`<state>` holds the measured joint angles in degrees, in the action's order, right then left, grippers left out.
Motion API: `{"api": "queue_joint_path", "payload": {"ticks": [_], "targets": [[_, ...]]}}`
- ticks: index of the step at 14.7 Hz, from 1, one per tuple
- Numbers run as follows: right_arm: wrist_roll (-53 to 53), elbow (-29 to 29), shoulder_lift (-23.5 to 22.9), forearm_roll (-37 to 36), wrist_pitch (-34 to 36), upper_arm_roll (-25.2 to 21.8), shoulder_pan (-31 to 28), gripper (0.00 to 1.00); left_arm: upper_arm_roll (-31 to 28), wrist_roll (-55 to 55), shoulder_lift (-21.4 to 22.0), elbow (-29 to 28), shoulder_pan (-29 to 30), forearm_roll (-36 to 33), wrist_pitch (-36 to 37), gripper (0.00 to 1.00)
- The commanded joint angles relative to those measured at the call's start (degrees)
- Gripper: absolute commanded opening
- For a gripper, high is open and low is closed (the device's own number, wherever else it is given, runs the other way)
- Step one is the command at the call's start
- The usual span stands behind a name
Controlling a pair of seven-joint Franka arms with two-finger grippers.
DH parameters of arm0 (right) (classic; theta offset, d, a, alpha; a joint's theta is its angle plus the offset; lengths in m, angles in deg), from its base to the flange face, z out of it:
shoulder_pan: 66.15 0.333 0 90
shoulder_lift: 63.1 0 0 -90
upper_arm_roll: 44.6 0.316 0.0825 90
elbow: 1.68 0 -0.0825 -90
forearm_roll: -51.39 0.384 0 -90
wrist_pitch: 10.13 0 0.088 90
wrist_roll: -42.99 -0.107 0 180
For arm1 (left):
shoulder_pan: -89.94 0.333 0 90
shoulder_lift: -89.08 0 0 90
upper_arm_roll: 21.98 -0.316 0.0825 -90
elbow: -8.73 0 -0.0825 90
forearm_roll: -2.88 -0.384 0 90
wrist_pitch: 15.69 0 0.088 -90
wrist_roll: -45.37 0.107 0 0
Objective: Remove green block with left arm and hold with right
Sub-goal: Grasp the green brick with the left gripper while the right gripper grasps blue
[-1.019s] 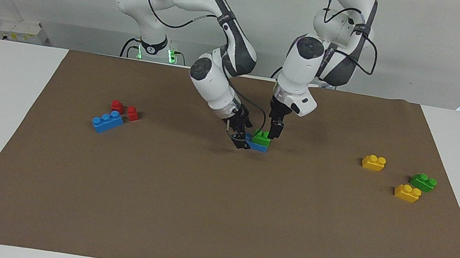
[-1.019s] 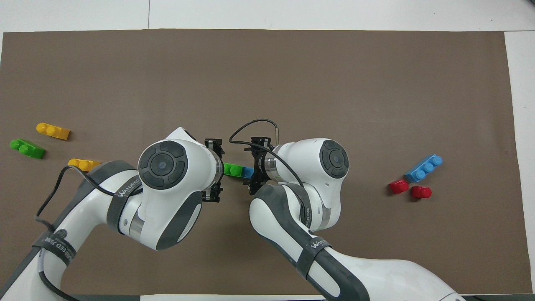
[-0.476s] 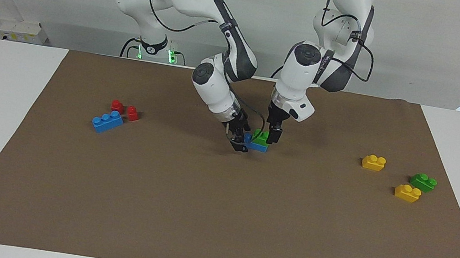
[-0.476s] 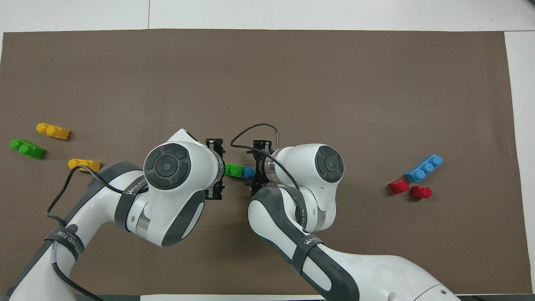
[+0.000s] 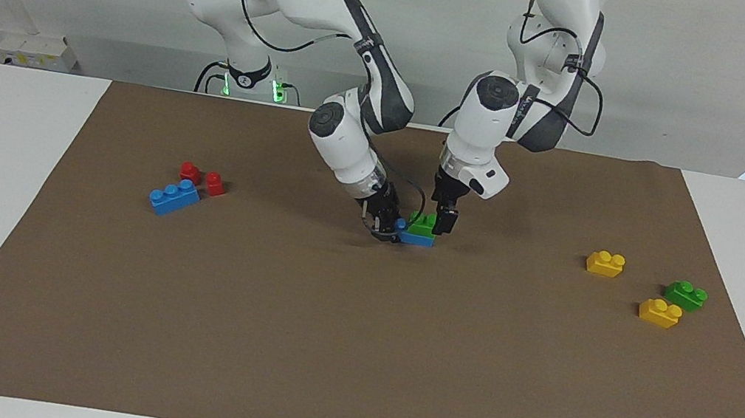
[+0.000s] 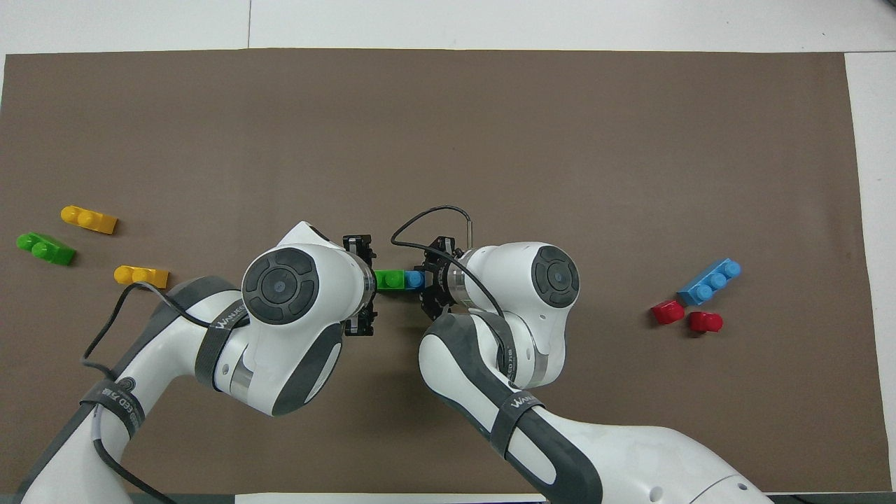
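Note:
The right gripper crowds the blue brick's side, so the left gripper needs to grab the green block next by its end away from the blue brick point(image 6: 380, 281).
Mid-mat, the green block point(image 5: 424, 224) point(image 6: 389, 280) sits stacked on a blue brick point(image 5: 417, 238) point(image 6: 414, 279). My right gripper point(image 5: 390, 230) point(image 6: 427, 281) is shut on the blue brick's bare end, low at the mat. My left gripper point(image 5: 444, 222) point(image 6: 364, 283) stands open at the green block's other end, its fingers down beside the block; I cannot tell if they touch it. The left hand hides part of the green block in the overhead view.
A second green block point(image 5: 685, 294) and two yellow bricks point(image 5: 605, 263) point(image 5: 659, 313) lie toward the left arm's end of the brown mat point(image 5: 349, 355). A longer blue brick point(image 5: 174, 196) and two red pieces point(image 5: 190, 172) point(image 5: 215, 183) lie toward the right arm's end.
My right gripper has closed from open onto the blue brick's end. The left gripper shifted slightly closer to the green block and stays open.

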<state>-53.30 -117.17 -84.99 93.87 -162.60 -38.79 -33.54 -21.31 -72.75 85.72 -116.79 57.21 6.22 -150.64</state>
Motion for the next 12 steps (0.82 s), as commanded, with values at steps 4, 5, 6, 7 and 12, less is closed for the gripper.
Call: {"api": "queue_joint_path", "payload": {"ticks": [4, 5, 6, 7, 12], "targets": [[1.1, -0.79, 0.18, 1.73, -1.43, 0.26, -0.35, 0.0, -0.94, -2.99, -0.42, -1.31, -2.25, -0.36, -3.83, 1.0], [1.1, -0.79, 0.18, 1.73, -1.52, 0.26, -0.35, 0.0, -0.94, -3.17, -0.95, -1.31, -2.34, -0.44, -4.1, 1.0], [1.1, -0.79, 0.18, 1.73, -1.52, 0.26, -0.53, 0.0, -0.94, -3.34, -1.04, -1.31, -2.34, -0.44, -4.19, 1.0], [1.37, -0.79, 0.18, 1.73, -1.52, 0.26, -0.7, 0.0, -0.94, -3.34, -1.13, -1.22, -2.51, -0.44, -4.19, 1.0], [2.07, -0.97, 0.18, 1.73, -1.52, 0.26, -0.7, 0.0, -0.94, -3.43, -1.48, -1.31, -3.22, -0.8, -4.45, 1.0]]}}
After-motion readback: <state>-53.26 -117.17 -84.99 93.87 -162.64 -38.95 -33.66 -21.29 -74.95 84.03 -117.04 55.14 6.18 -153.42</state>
